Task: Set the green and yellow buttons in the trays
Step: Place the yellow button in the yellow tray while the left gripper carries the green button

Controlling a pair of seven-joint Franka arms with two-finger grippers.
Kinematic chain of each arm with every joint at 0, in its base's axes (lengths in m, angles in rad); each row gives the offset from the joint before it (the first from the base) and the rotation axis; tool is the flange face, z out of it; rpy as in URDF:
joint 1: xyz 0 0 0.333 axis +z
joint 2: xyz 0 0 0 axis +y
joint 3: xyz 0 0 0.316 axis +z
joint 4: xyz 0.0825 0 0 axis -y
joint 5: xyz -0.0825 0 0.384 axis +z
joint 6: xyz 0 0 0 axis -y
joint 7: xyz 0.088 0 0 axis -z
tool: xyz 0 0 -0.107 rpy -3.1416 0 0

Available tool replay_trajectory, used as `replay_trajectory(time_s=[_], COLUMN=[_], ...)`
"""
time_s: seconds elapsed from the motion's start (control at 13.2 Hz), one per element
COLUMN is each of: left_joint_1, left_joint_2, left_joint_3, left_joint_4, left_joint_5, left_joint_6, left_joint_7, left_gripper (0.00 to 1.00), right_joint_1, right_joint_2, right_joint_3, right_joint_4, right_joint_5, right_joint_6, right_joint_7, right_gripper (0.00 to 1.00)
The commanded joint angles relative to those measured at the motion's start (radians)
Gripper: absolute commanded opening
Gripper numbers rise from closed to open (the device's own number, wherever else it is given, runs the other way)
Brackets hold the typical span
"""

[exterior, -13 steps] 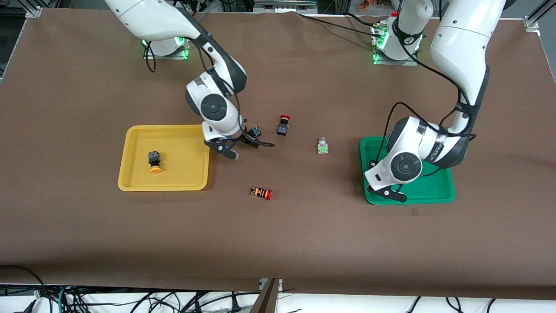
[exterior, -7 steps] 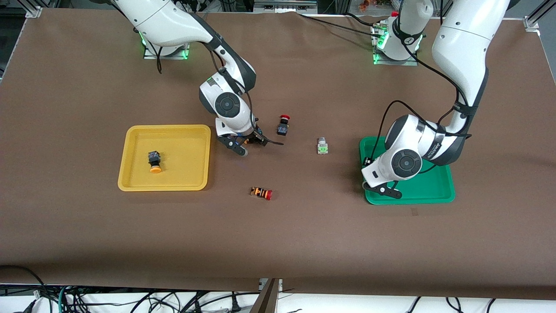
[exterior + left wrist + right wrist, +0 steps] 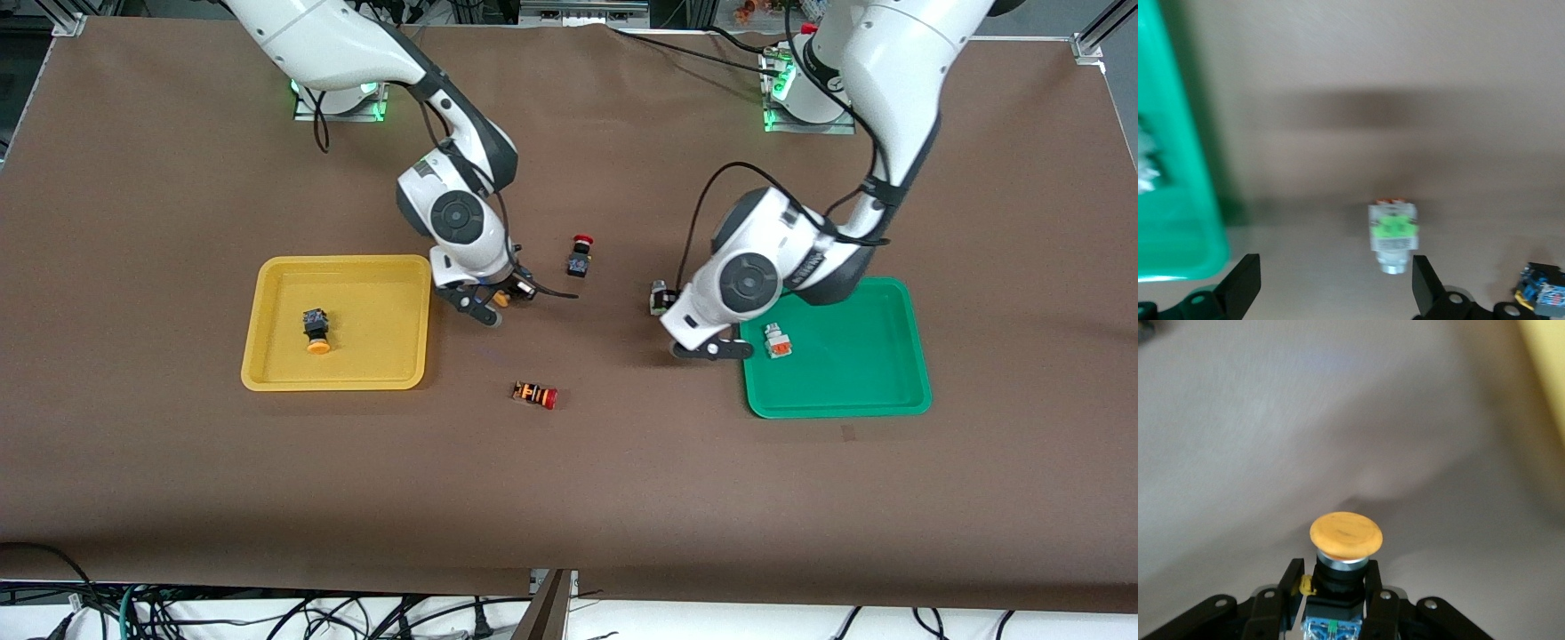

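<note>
I should put the green-faced button in the green tray (image 3: 853,396), so I should grab it next with my left gripper by its white body (image 3: 661,299).
My right gripper (image 3: 492,304) is shut on a black-bodied button with a yellow-orange cap (image 3: 1345,537), low over the table beside the yellow tray (image 3: 267,373). A second yellow-capped button (image 3: 316,329) lies in that tray. My left gripper (image 3: 1335,293) is open and empty. It hangs low over the table between the green-faced white button (image 3: 1393,233) and the green tray (image 3: 853,396). That button lies close to one finger (image 3: 1426,288) and is partly hidden by the left hand in the front view (image 3: 659,298). An orange-faced white button (image 3: 777,341) lies in the green tray.
A black button with a red mushroom cap (image 3: 580,256) stands between the two grippers. An orange-striped button with a red cap (image 3: 535,394) lies nearer the front camera. The green tray's rim (image 3: 1178,200) shows beside my left gripper.
My left gripper moved from over the green tray to beside the green-faced button, uncovering the orange-faced button in the tray. My right gripper closed on the yellow-capped button and shifted slightly toward the yellow tray.
</note>
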Motion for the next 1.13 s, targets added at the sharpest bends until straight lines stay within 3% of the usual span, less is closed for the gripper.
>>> replay_trajectory(time_s=[0.0,0.15,0.23,0.3,0.38,0.53,0.6,0.68,0.75,0.91,1.06], left_joint_1=[-0.017,-0.041,-0.046,-0.044,-0.044,-0.043,-0.043,-0.040,-0.035,-0.015,0.040], left_joint_2=[0.043,0.072,0.075,0.074,0.069,0.063,0.060,0.057,0.042,0.006,0.000], left_joint_3=[0.005,0.005,0.007,0.007,0.007,0.005,0.005,0.007,0.007,0.015,0.016], left_joint_4=[-0.053,-0.085,-0.084,-0.078,-0.073,-0.073,-0.072,-0.069,-0.063,0.006,0.147], left_joint_5=[-0.017,-0.014,-0.003,-0.002,-0.002,-0.002,-0.002,-0.002,-0.002,-0.002,0.001], left_joint_6=[0.115,0.198,0.202,0.202,0.197,0.192,0.185,0.170,0.142,-0.006,-0.253], left_joint_7=[-0.024,-0.047,-0.045,-0.045,-0.044,-0.044,-0.041,-0.039,-0.036,-0.004,0.089], left_gripper=[1.00,1.00,0.93,0.58,0.35,0.05,0.03,0.00,0.00,0.00,0.00], right_joint_1=[-0.099,-0.105,-0.106,-0.110,-0.114,-0.116,-0.116,-0.116,-0.116,-0.116,-0.126], right_joint_2=[-0.084,-0.095,-0.093,-0.088,-0.082,-0.072,-0.065,-0.065,-0.071,-0.093,-0.114], right_joint_3=[-0.034,-0.137,-0.180,-0.209,-0.220,-0.223,-0.231,-0.236,-0.236,-0.236,-0.234], right_joint_4=[-0.008,-0.014,-0.024,-0.040,-0.052,-0.096,-0.104,-0.097,-0.084,0.000,0.142], right_joint_5=[-0.012,-0.014,-0.014,-0.014,-0.014,-0.014,-0.014,-0.014,-0.015,-0.015,-0.012], right_joint_6=[-0.162,-0.204,-0.203,-0.190,-0.178,-0.113,-0.098,-0.101,-0.104,-0.147,-0.306], right_joint_7=[-0.282,-0.491,-0.578,-0.634,-0.659,-0.664,-0.664,-0.667,-0.692,-0.752,-0.798], right_gripper=[0.00,0.00,0.00,0.00,0.00,0.00,0.08,0.48,0.99,1.00,1.00])
